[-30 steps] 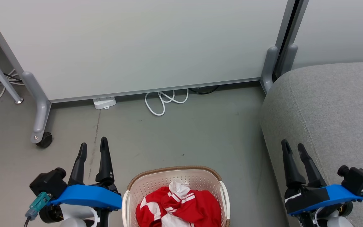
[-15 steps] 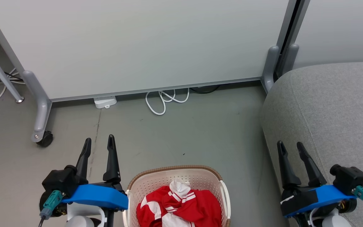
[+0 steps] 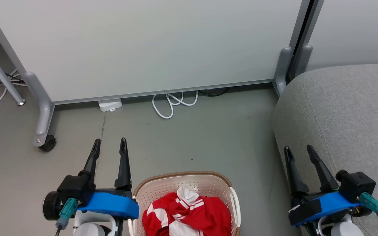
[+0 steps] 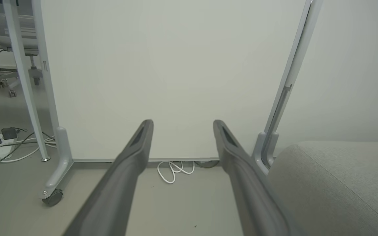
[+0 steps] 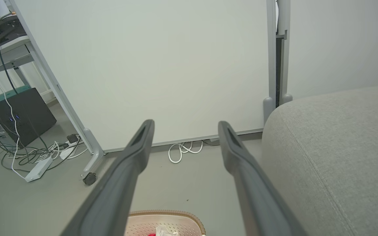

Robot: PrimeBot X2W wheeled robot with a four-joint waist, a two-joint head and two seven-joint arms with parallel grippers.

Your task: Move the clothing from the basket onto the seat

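Note:
Next, my left gripper grips the clothing by its red-and-white striped fold [image 3: 188,205] to move it from the basket onto the seat [image 3: 346,111].
Red clothing [image 3: 189,213] with white stripes lies bunched in the cream perforated basket [image 3: 157,188] on the floor at the bottom centre of the head view. The basket's brown far rim [image 5: 176,213] also shows at the bottom of the right wrist view. The grey fabric seat [image 3: 346,111] stands at the right. My left gripper [image 3: 109,146] hangs open just left of the basket, holding nothing. My right gripper [image 3: 298,150] is open too, beside the seat's front edge. In the wrist views, the left gripper [image 4: 182,124] and the right gripper [image 5: 185,125] both point toward the white panel.
A white wheeled partition panel [image 3: 143,46] closes off the back, its castor [image 3: 47,143] at the left. A coiled white cable [image 3: 172,103] and a power adapter [image 3: 110,105] lie at its foot. More cables and a power strip [image 5: 38,168] lie to the left.
Both arms have drifted inward toward the basket, the left gripper rightward and the right gripper slightly leftward. The clothing and basket lie as before.

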